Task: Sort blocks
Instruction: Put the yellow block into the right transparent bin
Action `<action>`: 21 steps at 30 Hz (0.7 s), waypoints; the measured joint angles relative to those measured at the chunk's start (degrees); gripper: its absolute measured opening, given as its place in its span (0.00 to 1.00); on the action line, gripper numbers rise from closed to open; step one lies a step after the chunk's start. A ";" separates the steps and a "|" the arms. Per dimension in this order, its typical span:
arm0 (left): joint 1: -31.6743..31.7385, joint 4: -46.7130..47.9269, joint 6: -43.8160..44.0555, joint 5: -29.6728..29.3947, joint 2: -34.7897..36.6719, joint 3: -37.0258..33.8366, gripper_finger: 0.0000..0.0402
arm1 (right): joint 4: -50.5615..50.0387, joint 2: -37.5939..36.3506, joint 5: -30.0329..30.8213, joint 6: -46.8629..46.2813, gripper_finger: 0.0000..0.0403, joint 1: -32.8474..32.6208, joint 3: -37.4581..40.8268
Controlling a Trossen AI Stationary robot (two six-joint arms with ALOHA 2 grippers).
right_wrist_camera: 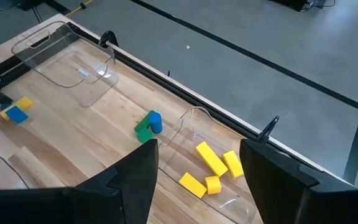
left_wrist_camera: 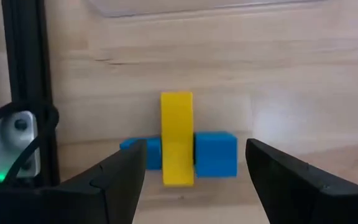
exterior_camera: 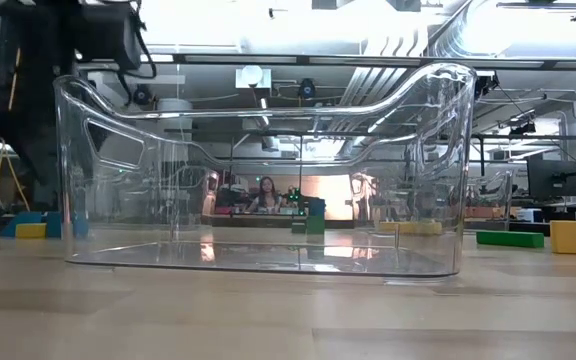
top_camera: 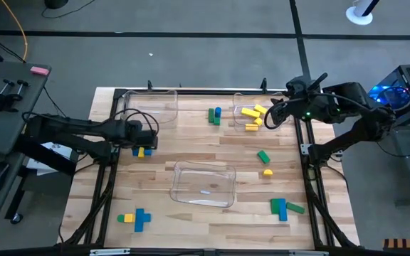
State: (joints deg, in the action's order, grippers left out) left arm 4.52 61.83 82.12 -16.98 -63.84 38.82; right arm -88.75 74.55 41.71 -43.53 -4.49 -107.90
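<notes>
My left gripper grabs the yellow bar (left_wrist_camera: 177,137) by its long sides next. Then I sort the bar into the tray of yellow blocks.
My left gripper (left_wrist_camera: 191,180) is open and hovers over the table's left side (top_camera: 145,139). Its fingers stand on either side of a yellow bar (left_wrist_camera: 177,137) without touching it. That bar lies between two blue blocks (left_wrist_camera: 215,154), and the three show from above as the yellow-and-blue blocks (top_camera: 142,151). My right gripper (right_wrist_camera: 197,180) is open and empty over the far right clear tray (top_camera: 242,99). Several yellow blocks (right_wrist_camera: 211,158) lie on that tray's floor. Other blocks are scattered on the table: a group of two green blocks and a blue one, a green one (top_camera: 263,156), a yellow one (top_camera: 267,171).
An empty clear tray (top_camera: 148,105) sits far left; another clear tray (top_camera: 203,183) sits near the table's middle and fills the low view (exterior_camera: 268,170). A yellow-and-blue group (top_camera: 135,218) lies near left, a green-and-blue group (top_camera: 283,208) near right. Black frame rails edge the table.
</notes>
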 joint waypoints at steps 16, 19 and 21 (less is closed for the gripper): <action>14.52 -6.49 -16.62 4.85 -1.04 -3.58 0.64 | -1.25 3.59 0.02 3.64 0.56 0.00 0.02; 15.82 -6.73 -18.57 5.05 -2.81 -3.58 0.64 | -1.25 3.58 0.22 3.68 0.56 0.00 0.02; 16.40 -7.56 -19.89 6.56 -4.73 -3.58 0.62 | -1.25 3.58 0.26 3.74 0.56 0.00 0.02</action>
State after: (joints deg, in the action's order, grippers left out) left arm 20.92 54.27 62.22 -10.42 -68.58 35.24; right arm -90.00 78.13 41.98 -39.79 -4.49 -107.87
